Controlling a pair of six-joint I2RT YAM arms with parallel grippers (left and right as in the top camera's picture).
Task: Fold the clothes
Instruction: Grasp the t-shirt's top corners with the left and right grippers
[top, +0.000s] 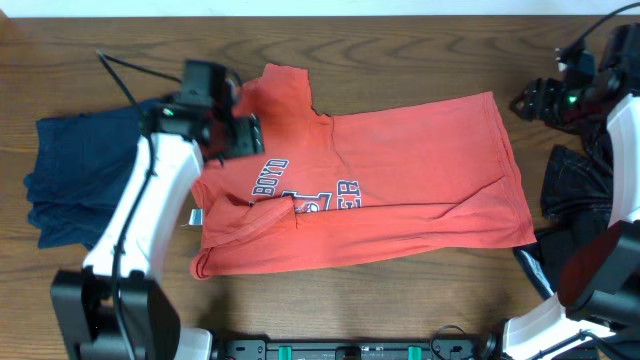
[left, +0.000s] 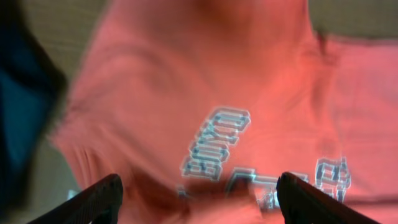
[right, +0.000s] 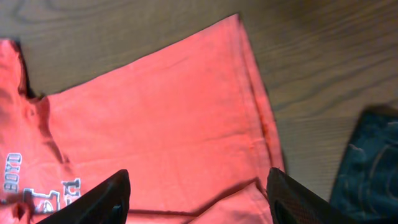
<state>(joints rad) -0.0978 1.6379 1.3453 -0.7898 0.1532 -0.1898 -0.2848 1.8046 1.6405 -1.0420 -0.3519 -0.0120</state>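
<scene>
Next, my left gripper grabs the red shirt's far edge at the collar end, to fold that side of the shirt over its already folded edge.
A red shirt (top: 420, 160) with white lettering lies flat across the middle of the table. Its lower long edge is folded up over the body and its near-left part is rumpled. My left gripper (top: 238, 135) hovers over the shirt's upper left, by the collar. It is open and empty, and its view of the lettering on the shirt (left: 186, 93) is blurred. The left gripper's fingers (left: 199, 199) stand wide apart. My right gripper (top: 532, 100) is open and empty beyond the shirt's right end. Its fingers (right: 199, 199) frame the shirt's hem corner (right: 161, 112).
A folded pile of dark blue clothes (top: 75, 180) lies left of the shirt and shows at the left edge of the left wrist view (left: 18, 106). Dark jeans (top: 575, 190) lie crumpled at the right edge and show in the right wrist view (right: 367, 168).
</scene>
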